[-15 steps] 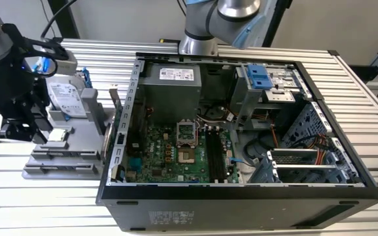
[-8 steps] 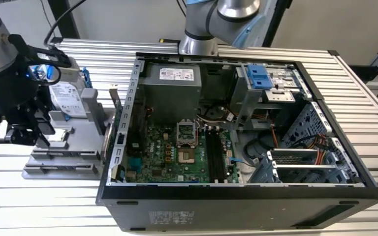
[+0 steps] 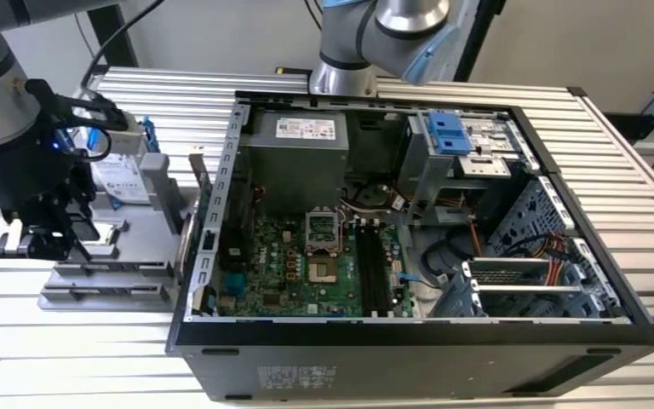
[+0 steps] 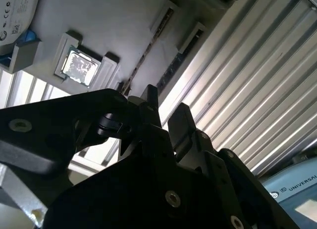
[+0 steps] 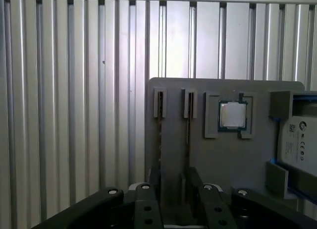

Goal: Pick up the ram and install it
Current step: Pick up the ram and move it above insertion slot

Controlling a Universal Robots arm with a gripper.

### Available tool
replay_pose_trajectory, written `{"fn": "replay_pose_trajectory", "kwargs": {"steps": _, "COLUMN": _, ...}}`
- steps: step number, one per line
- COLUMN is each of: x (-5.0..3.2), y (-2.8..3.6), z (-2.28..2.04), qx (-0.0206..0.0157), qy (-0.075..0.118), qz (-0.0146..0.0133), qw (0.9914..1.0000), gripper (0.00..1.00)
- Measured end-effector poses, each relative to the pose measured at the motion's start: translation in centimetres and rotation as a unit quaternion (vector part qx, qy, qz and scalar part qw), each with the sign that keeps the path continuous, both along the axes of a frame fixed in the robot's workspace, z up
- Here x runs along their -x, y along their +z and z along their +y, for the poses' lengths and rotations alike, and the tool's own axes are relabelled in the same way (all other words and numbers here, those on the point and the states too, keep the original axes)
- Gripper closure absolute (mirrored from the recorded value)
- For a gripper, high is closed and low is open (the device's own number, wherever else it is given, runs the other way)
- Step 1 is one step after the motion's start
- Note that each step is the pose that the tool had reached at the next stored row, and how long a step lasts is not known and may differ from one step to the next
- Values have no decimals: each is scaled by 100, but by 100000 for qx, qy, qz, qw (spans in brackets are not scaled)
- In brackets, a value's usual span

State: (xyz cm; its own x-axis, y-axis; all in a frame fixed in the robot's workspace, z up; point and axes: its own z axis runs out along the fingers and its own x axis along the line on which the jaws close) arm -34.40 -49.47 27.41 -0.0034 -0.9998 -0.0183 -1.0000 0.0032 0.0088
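The ram stick is held at both ends by slot posts at the tray's edge, so the robot's gripper needs to grab that stick by its bare middle (image 3: 106,291) next.
In the exterior view my gripper (image 3: 38,245) hangs over a grey holder tray (image 3: 111,277) at that view's left, beside the open computer case (image 3: 418,332). In the first wrist view two thin dark ram sticks (image 5: 188,140) stand on edge in the tray's (image 5: 218,159) narrow slots, one also seen in the second wrist view (image 4: 141,65). My gripper (image 5: 172,183) is just above the slots, its black fingers (image 4: 151,106) apart with nothing between them. Long black memory slots (image 3: 373,266) lie on the green motherboard.
On the same tray sit a square silver processor chip (image 5: 233,115) and a silver hard drive (image 3: 117,177) in a blue frame. A second robot arm's base (image 3: 350,51) stands behind the case. Everything rests on a ribbed aluminium table (image 3: 77,358).
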Motion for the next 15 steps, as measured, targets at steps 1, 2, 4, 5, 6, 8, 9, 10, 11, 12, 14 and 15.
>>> {"fn": "replay_pose_trajectory", "kwargs": {"steps": 1, "x": 0, "y": -20, "z": 0, "qx": 0, "qy": 2, "qz": 0, "qw": 100000, "gripper": 0}}
{"fn": "replay_pose_trajectory", "kwargs": {"steps": 2, "x": 0, "y": -38, "z": 0, "qx": 2, "qy": 1, "qz": 1, "qw": 100000, "gripper": 0}}
{"fn": "replay_pose_trajectory", "kwargs": {"steps": 4, "x": 1, "y": -73, "z": 0, "qx": 15, "qy": 1, "qz": 5, "qw": 100000, "gripper": 0}}
{"fn": "replay_pose_trajectory", "kwargs": {"steps": 5, "x": 1, "y": -92, "z": 0, "qx": 21, "qy": -1, "qz": 2, "qw": 100000, "gripper": 0}}
{"fn": "replay_pose_trajectory", "kwargs": {"steps": 6, "x": 1, "y": -109, "z": 0, "qx": 24, "qy": 0, "qz": -2, "qw": 100000, "gripper": 0}}
{"fn": "replay_pose_trajectory", "kwargs": {"steps": 8, "x": 2, "y": -146, "z": -4, "qx": 27, "qy": -3, "qz": 0, "qw": 100000, "gripper": 0}}
{"fn": "replay_pose_trajectory", "kwargs": {"steps": 9, "x": 3, "y": -165, "z": -8, "qx": 25, "qy": -5, "qz": -4, "qw": 100000, "gripper": 0}}
{"fn": "replay_pose_trajectory", "kwargs": {"steps": 10, "x": 3, "y": -182, "z": -9, "qx": 28, "qy": -5, "qz": -1, "qw": 100000, "gripper": 0}}
{"fn": "replay_pose_trajectory", "kwargs": {"steps": 11, "x": 3, "y": -200, "z": -9, "qx": 34, "qy": -5, "qz": 4, "qw": 100000, "gripper": 0}}
{"fn": "replay_pose_trajectory", "kwargs": {"steps": 12, "x": 3, "y": -218, "z": -10, "qx": 55, "qy": -5, "qz": 2, "qw": 100000, "gripper": 0}}
{"fn": "replay_pose_trajectory", "kwargs": {"steps": 14, "x": 3, "y": -256, "z": -10, "qx": 116, "qy": 4, "qz": -6, "qw": 100000, "gripper": 0}}
{"fn": "replay_pose_trajectory", "kwargs": {"steps": 15, "x": 4, "y": -273, "z": -10, "qx": 159, "qy": 4, "qz": -2, "qw": 100000, "gripper": 0}}
